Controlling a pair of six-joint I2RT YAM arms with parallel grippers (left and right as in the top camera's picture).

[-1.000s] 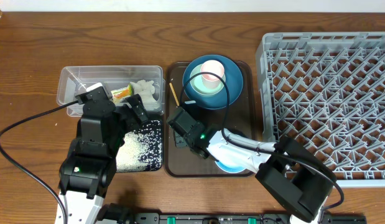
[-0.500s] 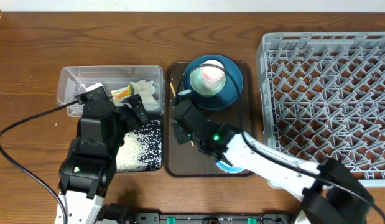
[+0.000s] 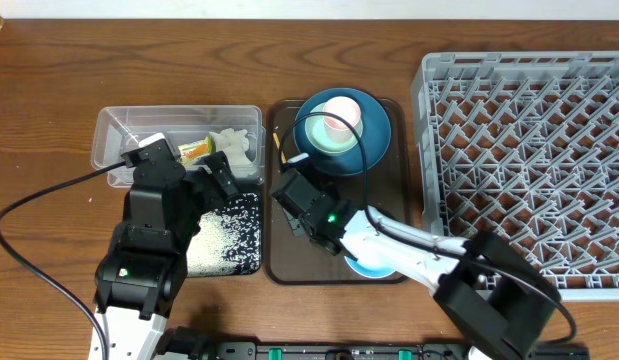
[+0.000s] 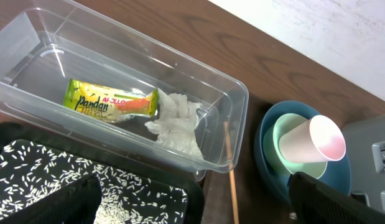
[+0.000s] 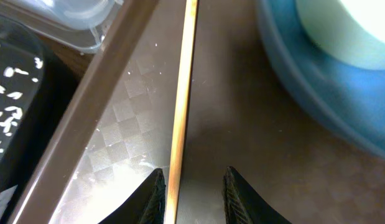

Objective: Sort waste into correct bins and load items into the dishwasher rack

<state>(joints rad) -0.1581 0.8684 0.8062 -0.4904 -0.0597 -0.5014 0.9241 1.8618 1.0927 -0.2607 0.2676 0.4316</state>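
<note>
My right gripper's fingers are above the chopstick over the tray and would miss it if they closed now. They need to go lower before they close on it.
A thin wooden chopstick lies along the left side of the brown tray. It runs between the fingers of my right gripper, close against the left one, with a gap to the right one; the jaws are open. Just beyond stand the dark-blue plate, the pale-green bowl and the pink cup. A small light-blue bowl shows under the right arm. My left gripper hangs wide open and empty over the black bin of rice grains. The clear tub holds the wrapper and napkin.
The grey dishwasher rack fills the right side of the table. The clear tub and black bin sit close against the tray's left rim. Bare wooden table lies at the far left and along the back.
My right gripper's jaws have parted around the chopstick and the right arm's rear links have shifted. The left arm has not moved.
</note>
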